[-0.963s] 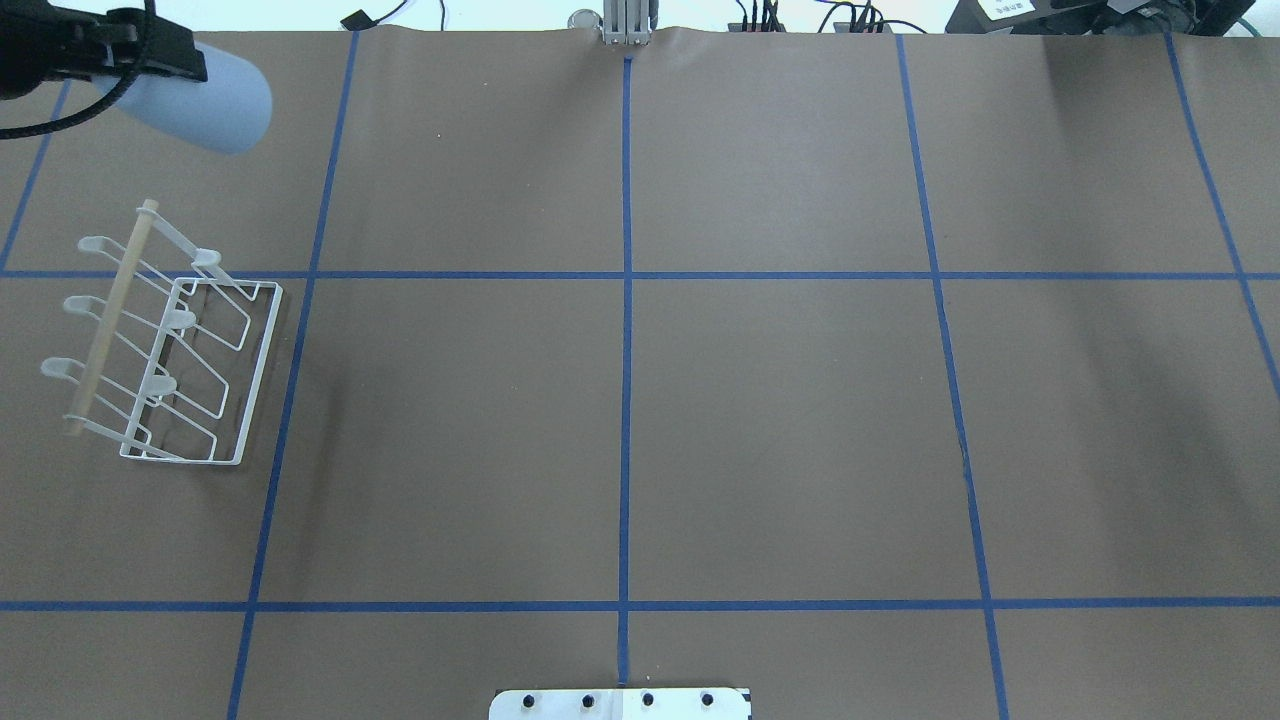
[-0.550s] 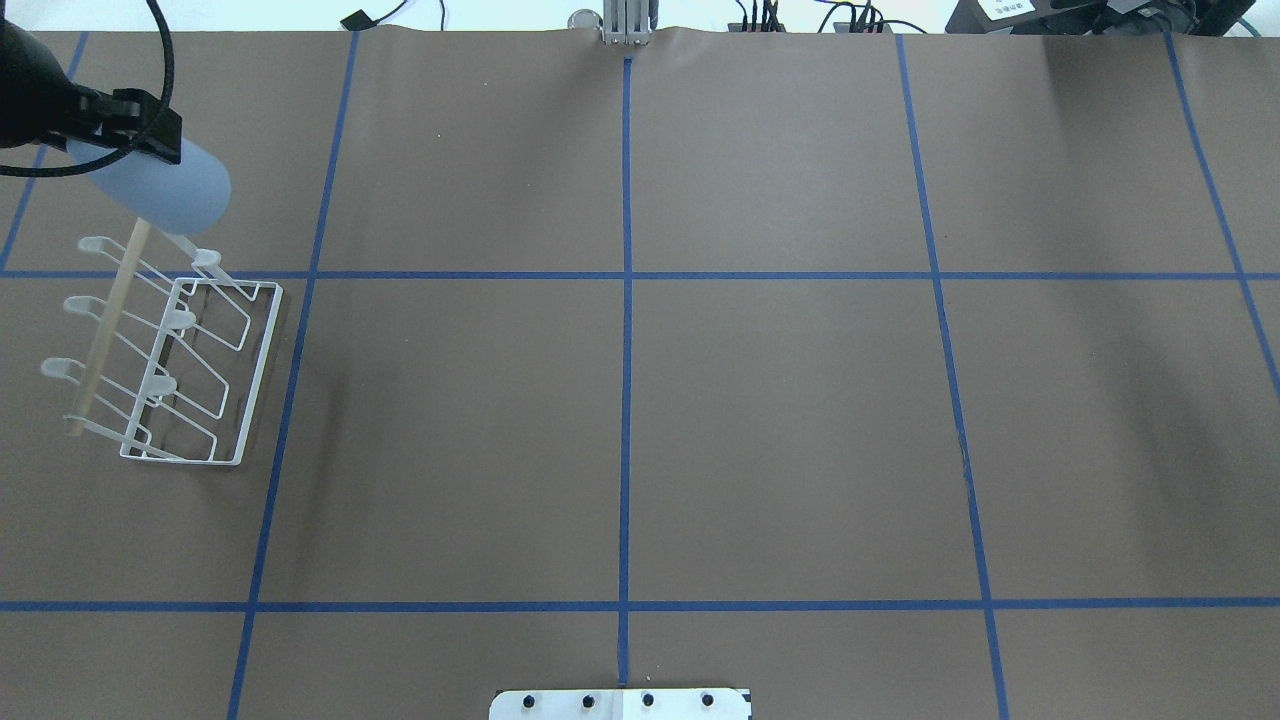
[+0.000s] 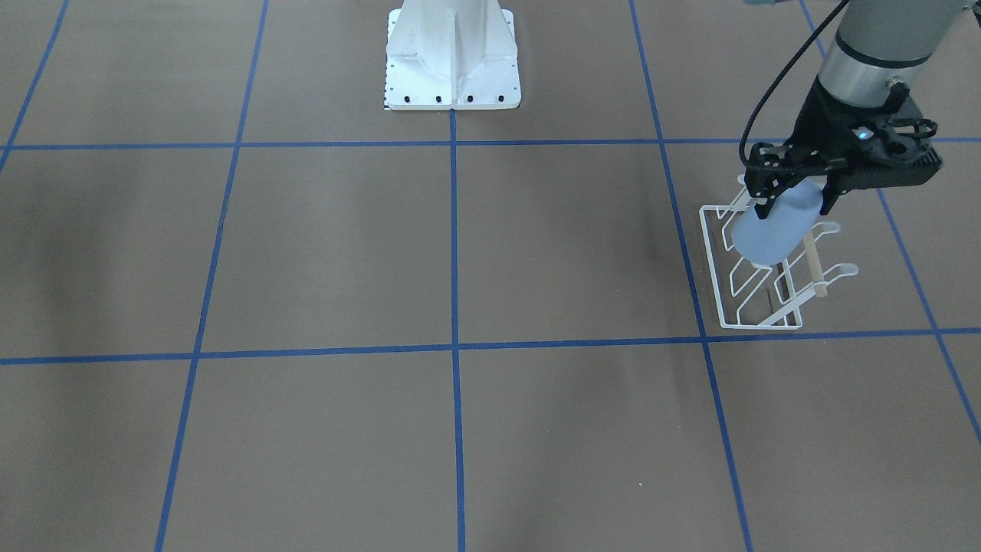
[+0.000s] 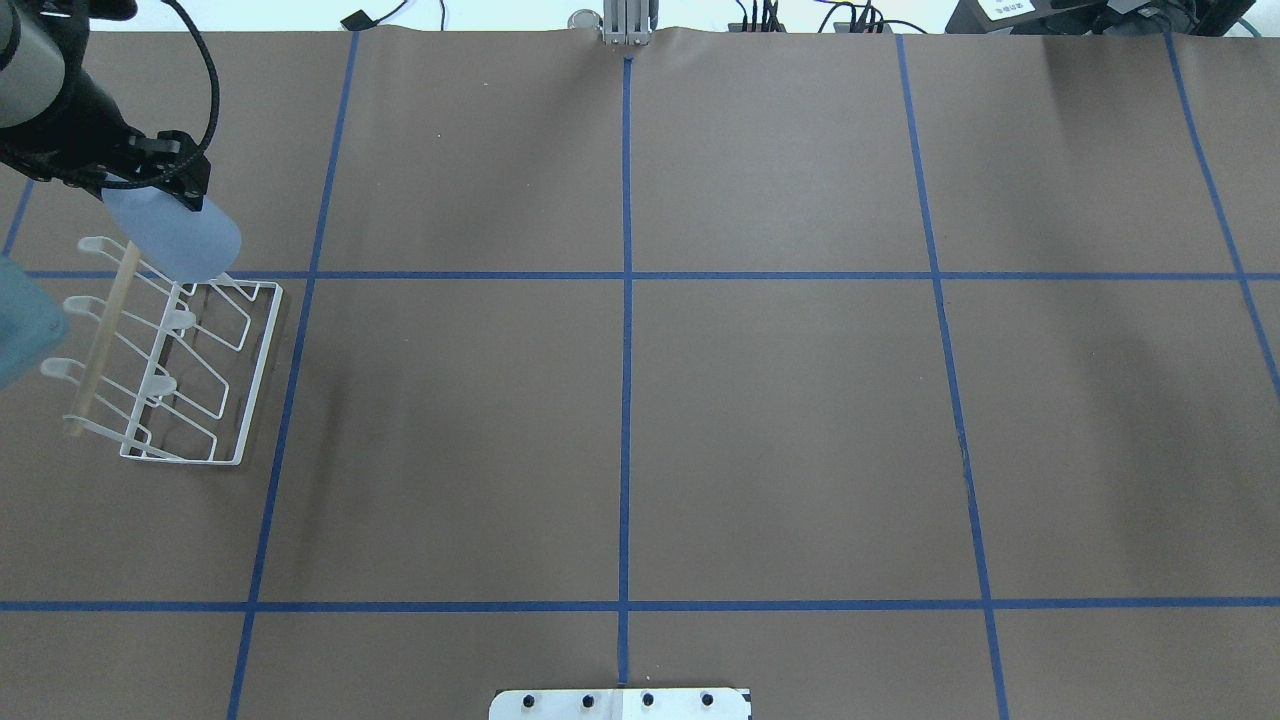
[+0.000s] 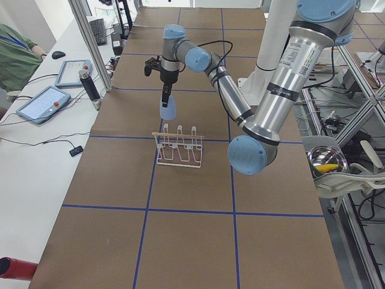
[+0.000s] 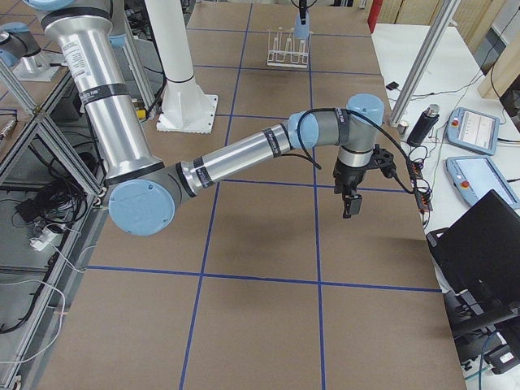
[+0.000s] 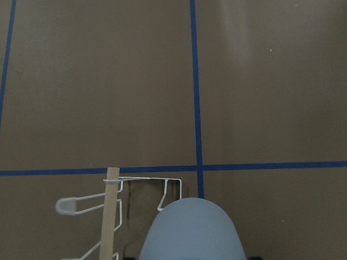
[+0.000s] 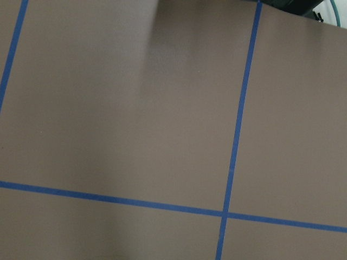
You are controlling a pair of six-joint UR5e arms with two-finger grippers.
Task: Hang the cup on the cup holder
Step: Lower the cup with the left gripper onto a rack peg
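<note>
My left gripper should lower the cup before letting go of it, because the white peg's tip (image 3: 762,267) shows below the light blue cup's rim (image 3: 746,254).
The light blue cup (image 4: 175,240) is held in my left gripper (image 4: 150,178), which is shut on its closed end; the rim points down. The cup hangs over the far end of the white wire cup holder (image 4: 225,375) and covers its farthest right-hand prong. In the front-facing view the cup (image 3: 769,230) overlaps the rack (image 3: 720,295) below the gripper (image 3: 797,201). In the left wrist view the cup (image 7: 190,230) sits beside the wooden bar (image 7: 111,216). My right gripper (image 6: 351,203) hangs over bare table far from the rack; I cannot tell whether it is open.
The robot's white base plate (image 4: 620,703) is at the near edge, but at the top in the front-facing view (image 3: 452,61). Blue tape lines grid the brown table. An elbow joint of the left arm (image 4: 15,320) juts in left of the rack. Tablets lie on a side bench (image 5: 45,102).
My left gripper has carried the cup from the far left corner toward the rack and lower. The cup now overlaps the rack's far end. The rack has not moved.
</note>
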